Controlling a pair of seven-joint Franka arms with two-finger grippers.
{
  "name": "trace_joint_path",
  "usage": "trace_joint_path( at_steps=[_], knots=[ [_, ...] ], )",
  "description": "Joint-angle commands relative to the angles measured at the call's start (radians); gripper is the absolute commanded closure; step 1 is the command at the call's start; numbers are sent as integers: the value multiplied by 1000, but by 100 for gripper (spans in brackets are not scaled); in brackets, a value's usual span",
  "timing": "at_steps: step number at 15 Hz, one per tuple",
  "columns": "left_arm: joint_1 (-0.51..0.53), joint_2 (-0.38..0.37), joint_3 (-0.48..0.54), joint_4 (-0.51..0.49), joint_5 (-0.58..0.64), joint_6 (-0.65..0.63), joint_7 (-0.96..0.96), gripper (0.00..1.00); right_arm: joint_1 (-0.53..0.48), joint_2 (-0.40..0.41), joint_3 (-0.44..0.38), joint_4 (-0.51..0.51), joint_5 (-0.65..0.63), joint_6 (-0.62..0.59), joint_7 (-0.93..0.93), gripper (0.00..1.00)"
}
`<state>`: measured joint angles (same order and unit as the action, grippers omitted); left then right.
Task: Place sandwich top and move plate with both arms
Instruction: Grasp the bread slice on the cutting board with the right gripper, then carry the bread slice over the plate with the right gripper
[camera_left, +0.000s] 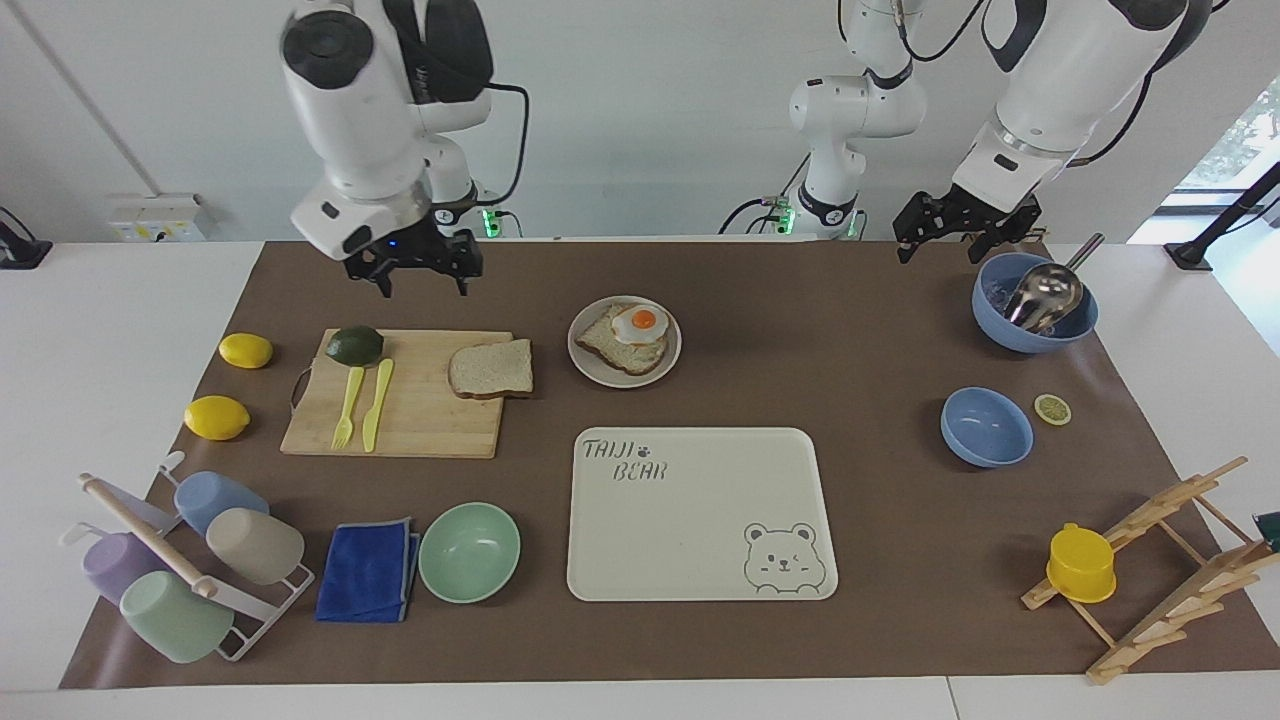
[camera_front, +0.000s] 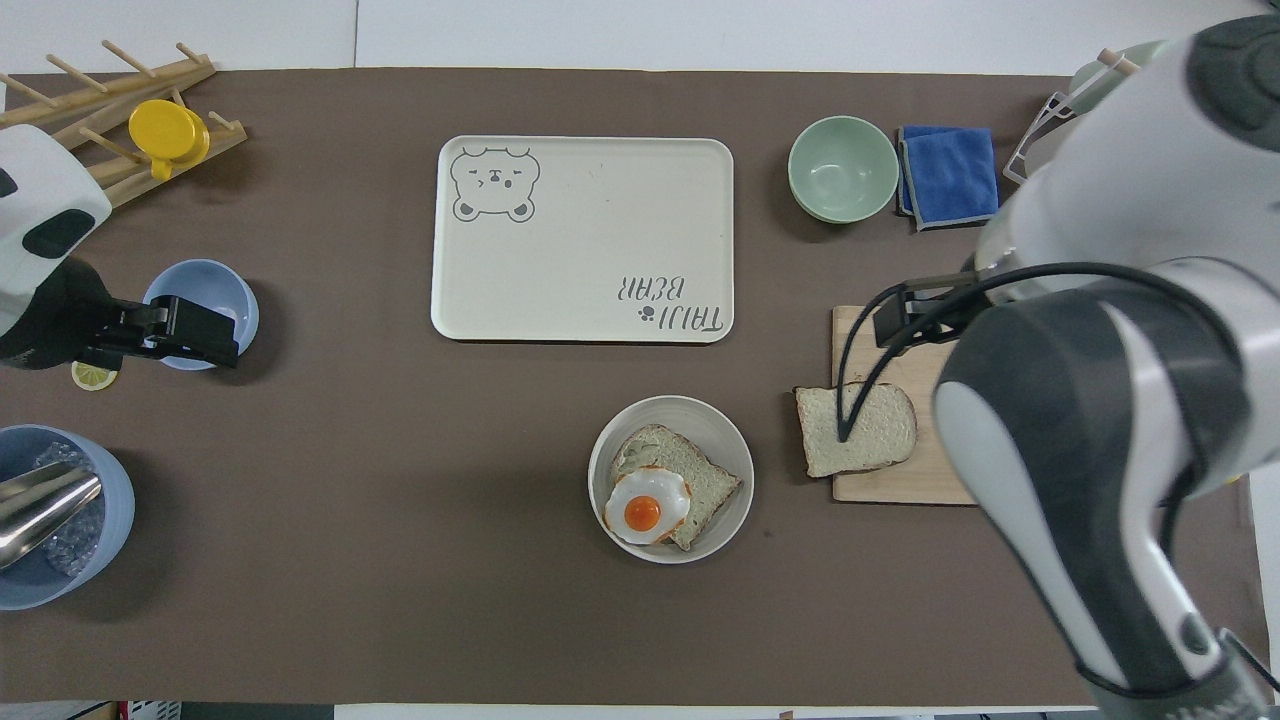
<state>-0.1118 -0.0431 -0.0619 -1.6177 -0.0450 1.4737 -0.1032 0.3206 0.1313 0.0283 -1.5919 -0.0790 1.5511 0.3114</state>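
Next, my right gripper takes hold of the plain bread slice by its crusted edge (camera_front: 821, 390) to top the egg sandwich on the plate.
The sandwich top (camera_left: 490, 368) (camera_front: 885, 430), a plain brown-crusted slice, lies on the cutting board's end toward the plate. The round pale plate (camera_left: 625, 381) (camera_front: 720, 430) holds a bread slice topped with a fried egg (camera_left: 640, 322) (camera_front: 645, 505). My right gripper (camera_left: 423, 285) hangs open and empty in the air by the board's edge toward the robots, apart from the slice. In the overhead view the right arm hides most of the board. My left gripper (camera_left: 945, 250) (camera_front: 232, 340) waits open and empty, raised over the blue bowls at the left arm's end.
The wooden cutting board (camera_left: 430, 420) also carries an avocado (camera_left: 354, 345) and a yellow fork and knife (camera_left: 362, 405). A cream bear tray (camera_left: 700, 515) (camera_front: 580, 240) lies farther out than the plate. A green bowl (camera_left: 469, 552), blue cloth, cup rack and two lemons surround the board.
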Motion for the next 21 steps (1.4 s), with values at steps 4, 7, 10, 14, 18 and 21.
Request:
trace_joint_path(
  at_steps=[4,7,10,14,18,21],
  knots=[
    [11,-29,-9,-28,17,8,-7,0,119,82,-1,-110,-64,137,136,0],
    [11,-29,-9,-28,17,8,-7,0,164,111,-1,-204,-79,193,237,0],
    [11,-29,-9,-28,19,10,-7,0,227,162,-1,-256,-129,233,310,0],
    [11,-29,-9,-28,17,10,-7,0,224,175,-2,-319,-191,256,308,0],
    [11,-29,-9,-28,17,10,-7,0,204,168,-2,-377,-234,311,311,0],
    [11,-29,-9,-28,19,10,-7,0,193,157,-2,-422,-235,337,308,0]
  ],
)
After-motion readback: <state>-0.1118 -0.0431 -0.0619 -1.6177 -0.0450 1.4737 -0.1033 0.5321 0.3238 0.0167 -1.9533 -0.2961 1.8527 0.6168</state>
